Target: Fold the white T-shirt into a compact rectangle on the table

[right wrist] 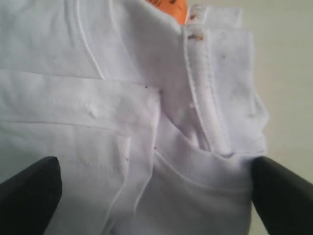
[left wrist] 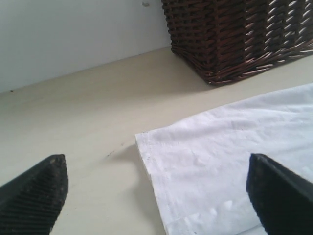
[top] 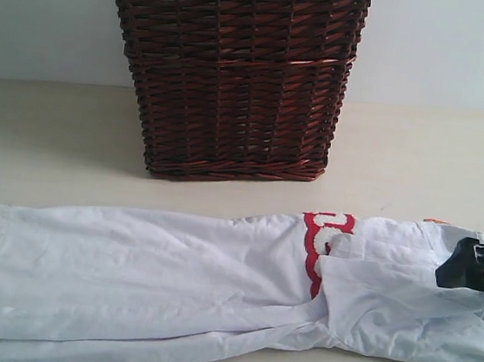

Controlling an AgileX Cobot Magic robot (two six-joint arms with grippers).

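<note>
The white T-shirt (top: 153,267) needs to be folded into a compact rectangle, so my right gripper will next grab the T-shirt by its folded collar end (top: 469,259).
The white T-shirt (top: 153,267) lies along the table (top: 53,151) as a long strip, its red band (top: 328,234) towards the right. My right gripper (top: 476,263) hovers over the collar end, open. In the right wrist view the collar (right wrist: 205,98) and folded sleeve layers lie between the spread fingers of the right gripper (right wrist: 156,200), and nothing is pinched. The exterior view does not show my left gripper. In its own view the left gripper (left wrist: 156,205) is open above the shirt's hem corner (left wrist: 144,139), one finger (left wrist: 34,196) over bare table and the other over cloth.
A dark brown wicker basket (top: 233,66) with white lace trim stands behind the shirt, against the pale wall; it is also in the left wrist view as the basket (left wrist: 234,34). Bare table (left wrist: 73,122) lies beside the hem. An orange scrap (right wrist: 168,6) shows at the collar.
</note>
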